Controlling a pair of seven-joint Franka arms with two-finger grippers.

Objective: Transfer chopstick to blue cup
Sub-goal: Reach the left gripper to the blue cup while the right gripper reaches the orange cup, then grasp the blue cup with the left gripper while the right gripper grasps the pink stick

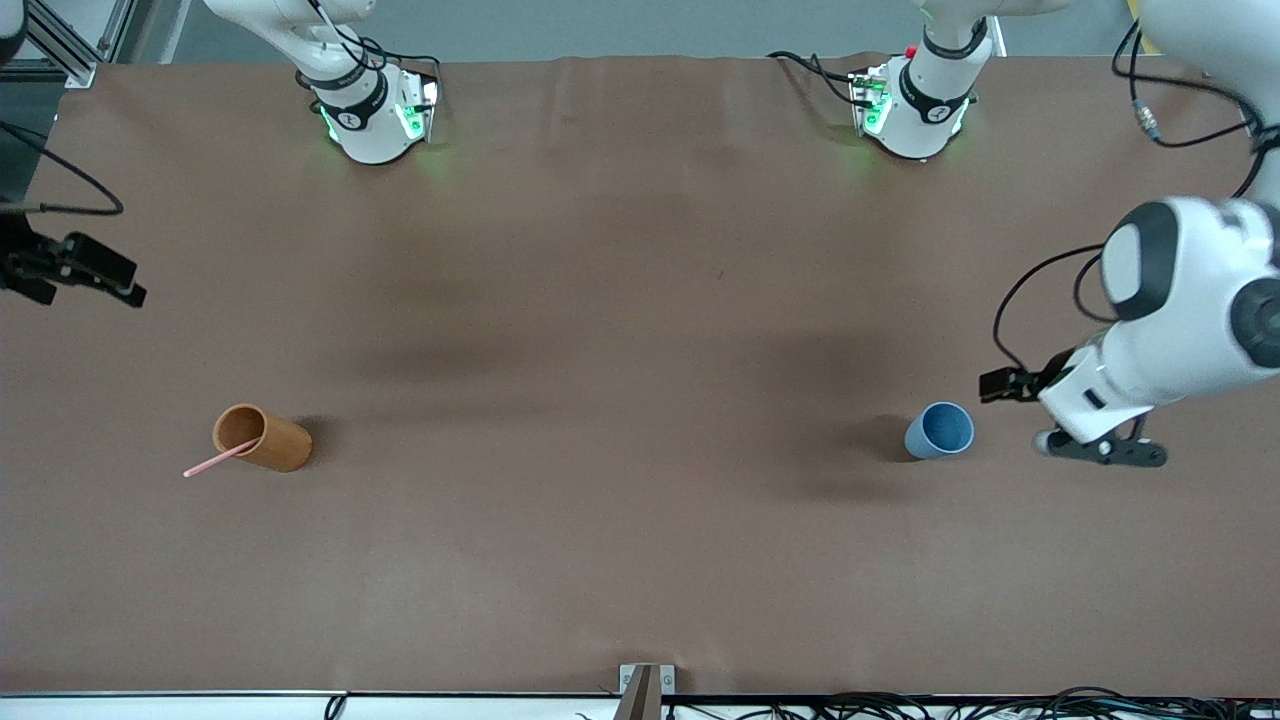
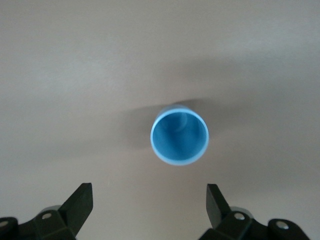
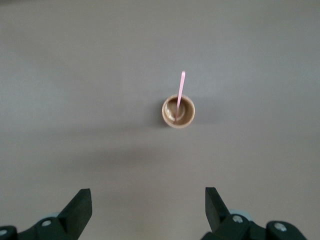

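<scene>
Next, my right gripper takes hold of the pink chopstick by its protruding upper end [image 1: 196, 472] to transfer the chopstick to the blue cup [image 1: 940, 430].
The pink chopstick [image 1: 215, 462] [image 3: 180, 92] leans inside an orange-brown wooden cup [image 1: 270, 440] [image 3: 178, 111] toward the right arm's end of the table, its upper end sticking out past the rim. The blue cup [image 1: 940, 430] [image 2: 179, 135] stands upright and empty toward the left arm's end. My left gripper [image 1: 1105, 452] [image 2: 149, 197] hangs over the table just beside the blue cup, open, with nothing between its fingers. My right gripper [image 1: 85, 272] [image 3: 148, 200] hovers open and empty high above the wooden cup.
A brown mat [image 1: 620, 330] covers the table. The two arm bases [image 1: 365, 115] [image 1: 915, 110] stand along its edge farthest from the front camera. Cables [image 1: 950, 705] run along the near edge, by a small bracket [image 1: 640, 690].
</scene>
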